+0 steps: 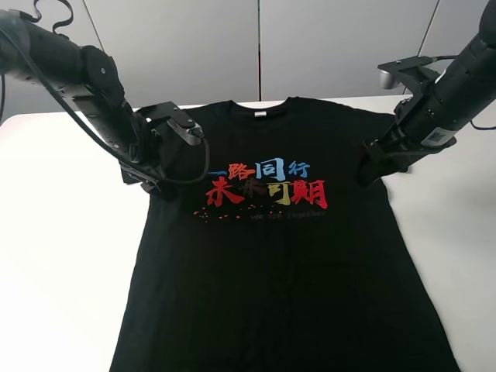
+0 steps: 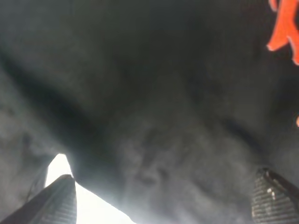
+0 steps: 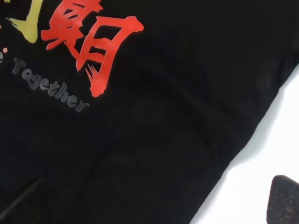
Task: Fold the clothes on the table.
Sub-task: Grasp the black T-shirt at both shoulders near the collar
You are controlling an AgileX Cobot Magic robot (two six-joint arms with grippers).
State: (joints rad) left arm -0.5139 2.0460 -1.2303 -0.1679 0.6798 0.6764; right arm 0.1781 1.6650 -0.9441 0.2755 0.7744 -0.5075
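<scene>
White table shows beside my left gripper's fingers at the T-shirt's armpit, and the gripper is still too high to close, so it should first lower about 3 cm and only then close on the T-shirt.
A black T-shirt (image 1: 263, 271) lies flat, front up, on the white table (image 1: 62, 256), collar at the far side. It has a colourful character print (image 1: 267, 186) on the chest. My left gripper (image 1: 151, 180) is low over the shirt's left edge near the armpit. In the left wrist view it (image 2: 166, 203) is open, with its fingertips (image 2: 56, 200) wide apart and black cloth (image 2: 154, 93) close between them. My right gripper (image 1: 370, 167) is at the shirt's right edge. In the right wrist view it (image 3: 154, 205) is open, one fingertip (image 3: 285, 200) over bare table beside the cloth edge.
Bare white table (image 1: 457, 232) lies on both sides of the shirt. A grey panelled wall (image 1: 256, 46) stands behind the table. The shirt's hem runs off the front edge of the high view.
</scene>
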